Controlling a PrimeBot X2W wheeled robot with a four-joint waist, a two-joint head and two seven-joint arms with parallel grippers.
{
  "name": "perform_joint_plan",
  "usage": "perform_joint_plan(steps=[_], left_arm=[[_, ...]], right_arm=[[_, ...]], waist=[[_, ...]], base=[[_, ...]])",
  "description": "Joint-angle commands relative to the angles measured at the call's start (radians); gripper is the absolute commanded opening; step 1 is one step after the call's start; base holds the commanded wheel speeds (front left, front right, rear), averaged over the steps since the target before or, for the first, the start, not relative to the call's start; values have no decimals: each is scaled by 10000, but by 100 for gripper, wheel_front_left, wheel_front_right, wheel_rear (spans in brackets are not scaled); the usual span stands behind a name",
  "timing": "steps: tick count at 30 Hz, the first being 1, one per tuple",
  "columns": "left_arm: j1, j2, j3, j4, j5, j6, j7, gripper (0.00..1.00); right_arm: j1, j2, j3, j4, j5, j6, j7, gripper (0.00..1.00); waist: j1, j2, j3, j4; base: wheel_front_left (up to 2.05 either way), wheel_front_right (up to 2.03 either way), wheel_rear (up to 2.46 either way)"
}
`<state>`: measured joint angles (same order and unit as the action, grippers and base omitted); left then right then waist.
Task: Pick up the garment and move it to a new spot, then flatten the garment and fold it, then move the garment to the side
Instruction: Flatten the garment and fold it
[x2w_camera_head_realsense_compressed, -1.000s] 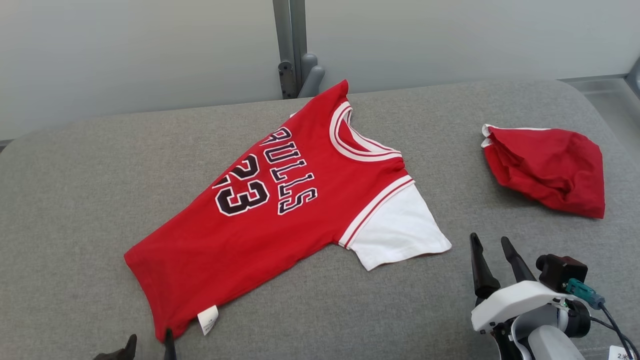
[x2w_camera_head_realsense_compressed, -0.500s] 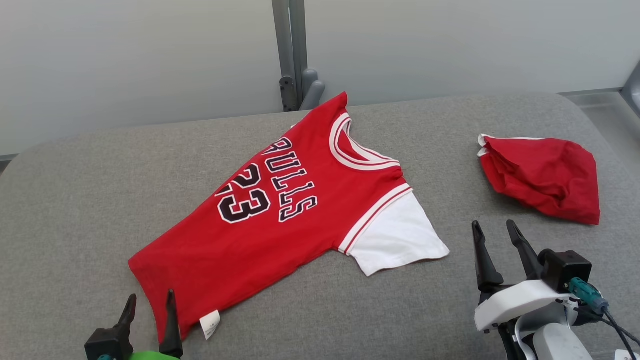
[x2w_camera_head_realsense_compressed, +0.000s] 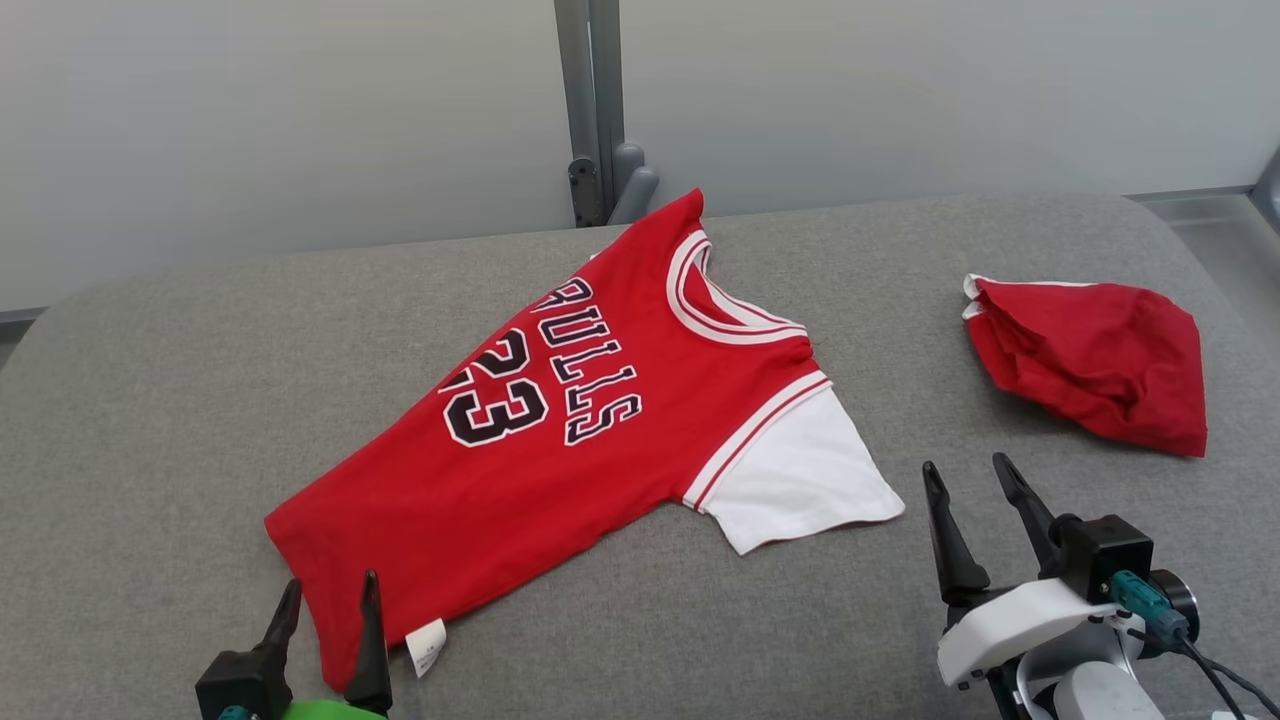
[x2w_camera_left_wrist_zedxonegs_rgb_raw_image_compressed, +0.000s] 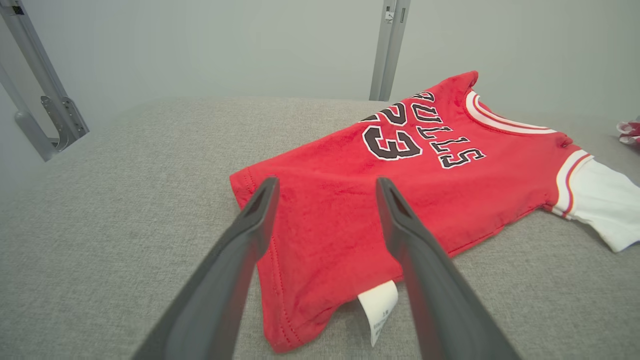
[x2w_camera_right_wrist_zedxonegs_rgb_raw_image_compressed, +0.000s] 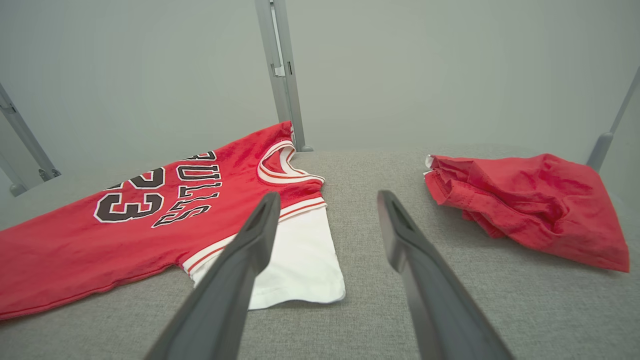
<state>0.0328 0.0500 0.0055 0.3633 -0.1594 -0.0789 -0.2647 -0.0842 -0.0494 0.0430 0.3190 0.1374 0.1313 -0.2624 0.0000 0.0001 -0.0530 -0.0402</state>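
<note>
The garment's body (x2w_camera_head_realsense_compressed: 516, 498) is lying flat on the padding, and the garment's edge lifts at the garment's hem corner by the white label (x2w_camera_head_realsense_compressed: 341, 670). My left gripper needs to grab that corner next.
The garment (x2w_camera_head_realsense_compressed: 560, 440) is a red jersey with "BULLS 23" in black and one white sleeve. It lies flat and slanted across the middle of the grey padded table (x2w_camera_head_realsense_compressed: 150, 400). My left gripper (x2w_camera_head_realsense_compressed: 331, 582) is open at the lower left, its fingers astride the jersey's near hem corner by the white label. In the left wrist view the left gripper (x2w_camera_left_wrist_zedxonegs_rgb_raw_image_compressed: 327, 181) hovers over the hem of the garment (x2w_camera_left_wrist_zedxonegs_rgb_raw_image_compressed: 325, 215) with nothing between its fingers. My right gripper (x2w_camera_head_realsense_compressed: 965, 465) stands open and empty just right of the white sleeve. The right wrist view shows the right gripper (x2w_camera_right_wrist_zedxonegs_rgb_raw_image_compressed: 329, 195) beside the garment (x2w_camera_right_wrist_zedxonegs_rgb_raw_image_compressed: 125, 220).
A second red cloth (x2w_camera_head_realsense_compressed: 1095, 350) lies crumpled at the table's right, also in the right wrist view (x2w_camera_right_wrist_zedxonegs_rgb_raw_image_compressed: 525, 205). A grey metal post (x2w_camera_head_realsense_compressed: 590, 100) rises behind the table's far edge, close to the jersey's shoulder. Bare padding stretches to the left.
My left gripper has risen into the head view beside the jersey's hem corner. My right gripper has shifted slightly left. The head camera has moved a little. The jersey lies as before.
</note>
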Motion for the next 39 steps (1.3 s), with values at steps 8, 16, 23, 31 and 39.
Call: perform_joint_plan(steps=[8, 16, 23, 31, 39], left_arm=[[-88, 21, -123, 637, -794, 133, 5, 100], [-209, 22, -303, 2004, -1552, 163, 5, 100], [-531, 26, -213, 2476, -2037, 219, 5, 100], [-871, 27, -99, 2830, -2474, 84, 5, 100], [-969, 30, -197, 3001, -2745, -251, 5, 31]], right_arm=[[-101, -28, -84, 200, 173, -12, -19, 100], [-252, -28, -9, 482, 327, -12, -19, 100], [-351, -28, -17, 509, 358, -12, -19, 100], [-481, -28, 17, 551, 468, -12, -19, 100], [-526, -28, 22, 534, 574, -12, -19, 100]], waist=[[0, -1, 375, 51], [0, -1, 709, 80], [0, -1, 926, 102], [0, -1, 1156, 56], [0, -1, 1217, 69]], base=[[0, 0, 0], [0, 0, 0], [0, 0, 0], [0, 0, 0], [0, 0, 0]])
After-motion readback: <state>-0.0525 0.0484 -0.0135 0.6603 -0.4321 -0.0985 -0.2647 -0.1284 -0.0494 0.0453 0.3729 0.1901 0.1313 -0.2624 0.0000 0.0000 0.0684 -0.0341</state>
